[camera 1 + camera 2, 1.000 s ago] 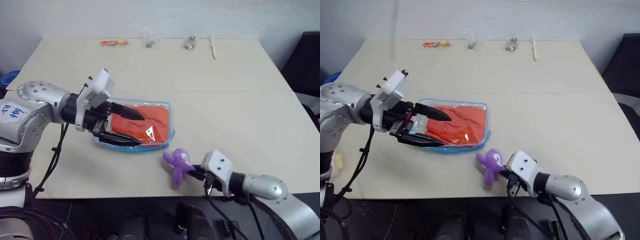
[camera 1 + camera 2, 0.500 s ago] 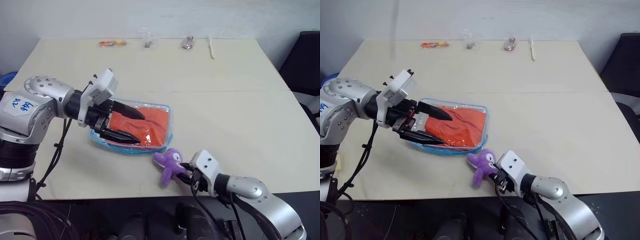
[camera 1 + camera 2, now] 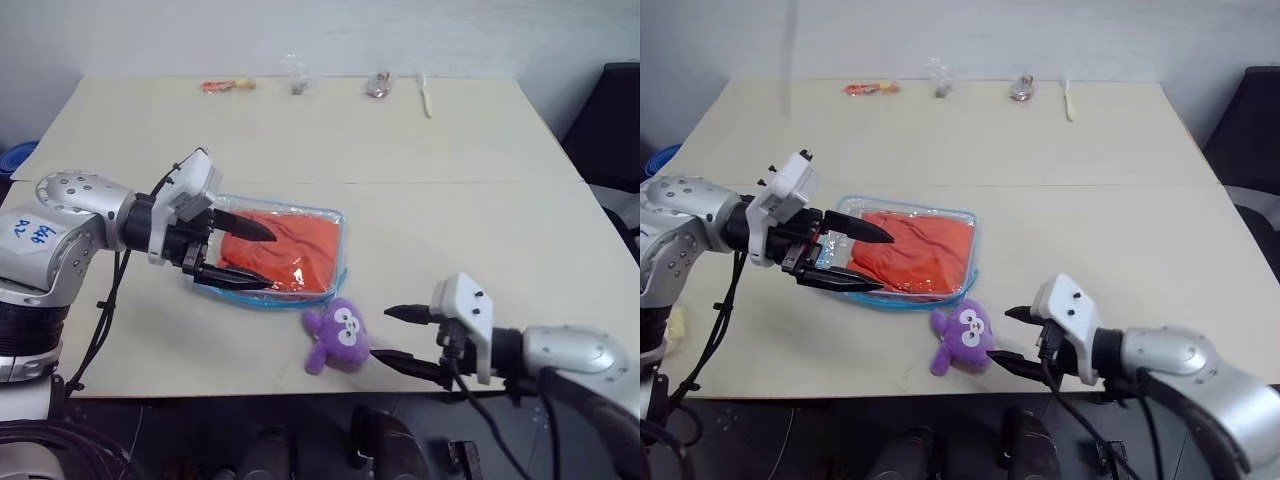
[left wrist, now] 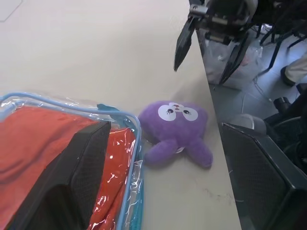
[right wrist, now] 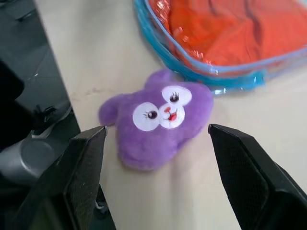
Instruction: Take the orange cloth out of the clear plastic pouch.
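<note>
My right gripper is going to grab the pouch by its blue zippered edge (image 3: 286, 301) next. That will hold the pouch in place while my left gripper pulls the zipper open by the purple toy, so the orange cloth (image 3: 305, 240) can be taken out.
The clear plastic pouch (image 3: 339, 268) with light blue edging lies flat on the table, and the orange cloth (image 3: 305, 240) is inside it. My left gripper (image 3: 266, 260) is open at the pouch's left end. One black finger reaches over the cloth and the other runs along the pouch's near edge. In the left wrist view a finger (image 4: 81, 167) lies across the pouch (image 4: 130, 125). My right gripper (image 3: 381, 334) stands open near the table's front edge, just right of a purple plush toy (image 3: 338, 338), with nothing between its fingers.
Along the table's far edge lie an orange-red packet (image 3: 227, 86), a crumpled clear wrapper (image 3: 297, 76), a small shiny packet (image 3: 378, 85) and a white utensil (image 3: 425, 96). A black chair (image 3: 612, 130) stands at the right. The plush toy lies face up close to the pouch's near corner.
My right gripper has opened, let go of the purple plush toy, and risen back to the right. The toy now lies face up on the table. The left gripper stays at the pouch.
</note>
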`<state>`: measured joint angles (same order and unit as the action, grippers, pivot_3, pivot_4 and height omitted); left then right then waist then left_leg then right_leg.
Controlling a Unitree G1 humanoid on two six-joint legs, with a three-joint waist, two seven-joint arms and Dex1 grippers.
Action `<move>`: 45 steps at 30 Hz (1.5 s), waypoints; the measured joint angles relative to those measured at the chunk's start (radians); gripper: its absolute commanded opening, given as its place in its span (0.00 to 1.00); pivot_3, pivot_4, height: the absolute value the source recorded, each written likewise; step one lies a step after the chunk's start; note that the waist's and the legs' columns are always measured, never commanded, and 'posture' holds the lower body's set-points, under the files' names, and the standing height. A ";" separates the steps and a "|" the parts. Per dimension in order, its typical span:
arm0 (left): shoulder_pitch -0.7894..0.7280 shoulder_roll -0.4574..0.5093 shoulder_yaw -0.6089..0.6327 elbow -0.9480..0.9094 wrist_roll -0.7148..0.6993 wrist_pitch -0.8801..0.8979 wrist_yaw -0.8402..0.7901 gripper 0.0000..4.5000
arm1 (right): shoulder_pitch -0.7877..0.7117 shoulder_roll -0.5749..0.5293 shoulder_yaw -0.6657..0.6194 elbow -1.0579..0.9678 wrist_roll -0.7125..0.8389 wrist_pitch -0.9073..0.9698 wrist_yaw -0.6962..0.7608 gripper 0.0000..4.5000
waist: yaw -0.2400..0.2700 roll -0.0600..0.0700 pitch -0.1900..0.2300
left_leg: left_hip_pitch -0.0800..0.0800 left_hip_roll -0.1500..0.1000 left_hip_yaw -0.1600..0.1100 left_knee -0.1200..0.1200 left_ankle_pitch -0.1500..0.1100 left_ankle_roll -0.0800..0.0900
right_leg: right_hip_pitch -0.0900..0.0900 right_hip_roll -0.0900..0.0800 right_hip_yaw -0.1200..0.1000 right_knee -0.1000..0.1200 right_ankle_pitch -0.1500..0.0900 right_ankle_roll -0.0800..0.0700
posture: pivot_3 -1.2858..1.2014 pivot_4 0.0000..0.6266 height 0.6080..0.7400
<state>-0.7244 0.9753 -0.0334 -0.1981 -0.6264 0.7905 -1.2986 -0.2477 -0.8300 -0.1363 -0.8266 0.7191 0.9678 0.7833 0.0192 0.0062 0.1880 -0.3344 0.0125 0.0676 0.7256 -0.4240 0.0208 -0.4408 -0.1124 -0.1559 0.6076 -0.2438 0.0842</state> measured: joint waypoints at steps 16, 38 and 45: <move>0.160 0.075 0.142 -0.153 -0.058 0.057 0.070 0.86 | -0.341 0.136 0.564 0.603 -0.653 -0.750 0.170 0.36 | -0.020 0.000 0.000 | -0.003 0.000 0.000 -0.001 0.000 0.000 | -0.002 -0.002 -0.002 0.000 0.000 -0.001 | 0.52 0.24 1.00; 0.127 0.070 0.124 -0.148 -0.077 0.067 0.105 0.86 | -0.354 0.273 0.601 0.774 -0.911 -1.056 0.159 0.28 | -0.024 0.001 0.000 | -0.002 0.000 -0.001 -0.001 0.000 -0.001 | -0.002 -0.001 -0.001 0.000 0.000 -0.001 | 0.52 0.24 1.00; 0.136 0.067 0.091 -0.155 -0.069 0.044 0.097 0.86 | -0.367 0.286 0.601 0.815 -0.912 -1.096 0.179 0.01 | -0.024 0.001 0.000 | -0.002 0.000 -0.002 -0.001 0.000 -0.001 | -0.002 -0.001 -0.001 0.000 0.000 -0.001 | 0.52 0.24 1.00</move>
<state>-0.5882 1.0420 0.0576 -0.3527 -0.6955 0.8341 -1.2016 -0.6145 -0.5438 0.4646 -0.0112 -0.1929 -0.1285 0.9621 -0.0047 0.0068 0.1884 -0.3365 0.0128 0.0655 0.7242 -0.4237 0.0201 -0.4429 -0.1136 -0.1573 0.6079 -0.2443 0.0834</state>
